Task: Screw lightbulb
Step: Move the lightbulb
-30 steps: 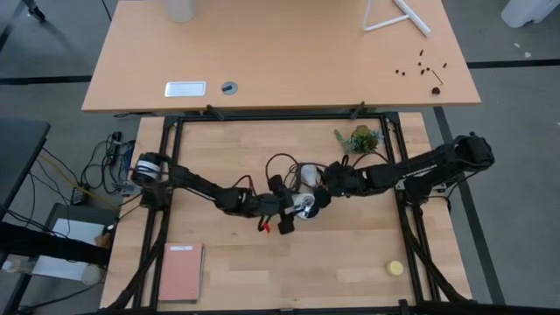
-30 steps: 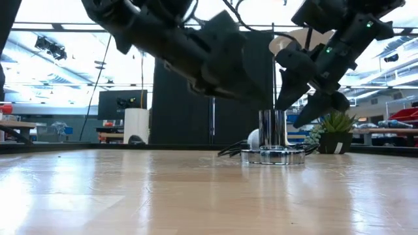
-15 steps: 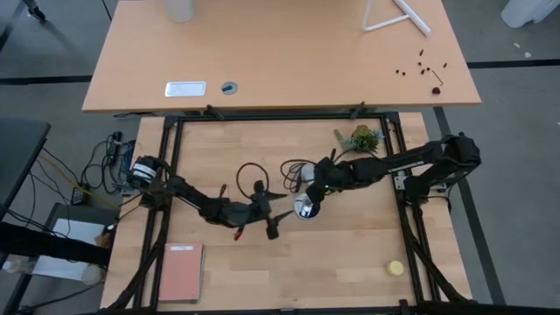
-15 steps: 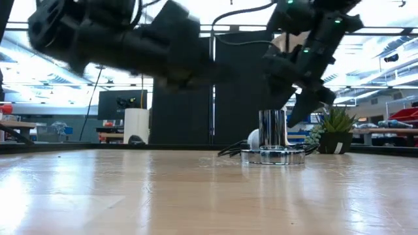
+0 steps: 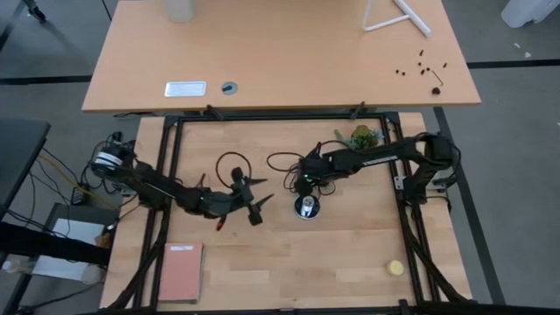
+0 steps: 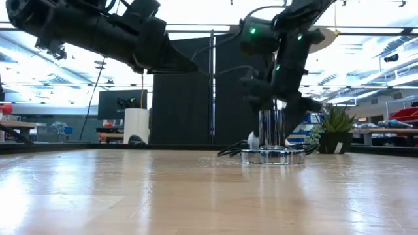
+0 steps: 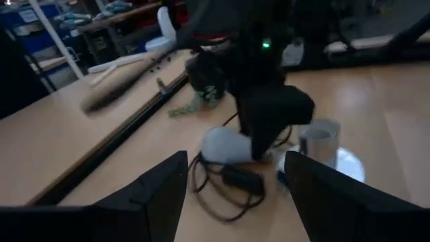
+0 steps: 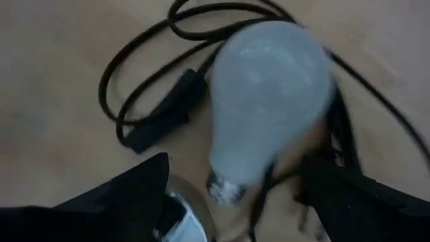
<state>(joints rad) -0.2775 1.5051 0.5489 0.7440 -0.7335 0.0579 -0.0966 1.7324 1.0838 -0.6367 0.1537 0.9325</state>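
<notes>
I should next grab the bulb by its narrow neck point(image 8: 236, 156) with my right gripper, so the white lightbulb's metal screw end point(image 8: 225, 191) stays free for the socket.
The white lightbulb point(image 8: 269, 101) lies on its side on the table, screw end point(image 8: 225, 188) toward the round silvery disc point(image 5: 306, 208); it also shows in the left wrist view point(image 7: 225, 144) and the low view point(image 6: 253, 138). The disc carries an upright metal socket point(image 6: 272, 130). My right gripper point(image 8: 235, 165) is open just over the bulb, one finger on either side, on the far side of the disc point(image 5: 304, 179). My left gripper point(image 5: 259, 206) is open and empty, left of the disc, pointing toward it point(image 7: 235, 161).
The disc's thin black cord point(image 8: 134, 81) loops on the table around the bulb. A small potted plant point(image 5: 359, 137) stands at the far right. A pink notebook point(image 5: 180, 271) lies near left, a flat yellow round thing point(image 5: 396, 268) near right. Black frame rails point(image 5: 280, 116) border the table.
My left gripper has drawn back from the disc toward the table's left edge. My right gripper has moved left and toward the far edge, coming down from beside the socket to the bulb. The bulb and the disc have stayed in place.
</notes>
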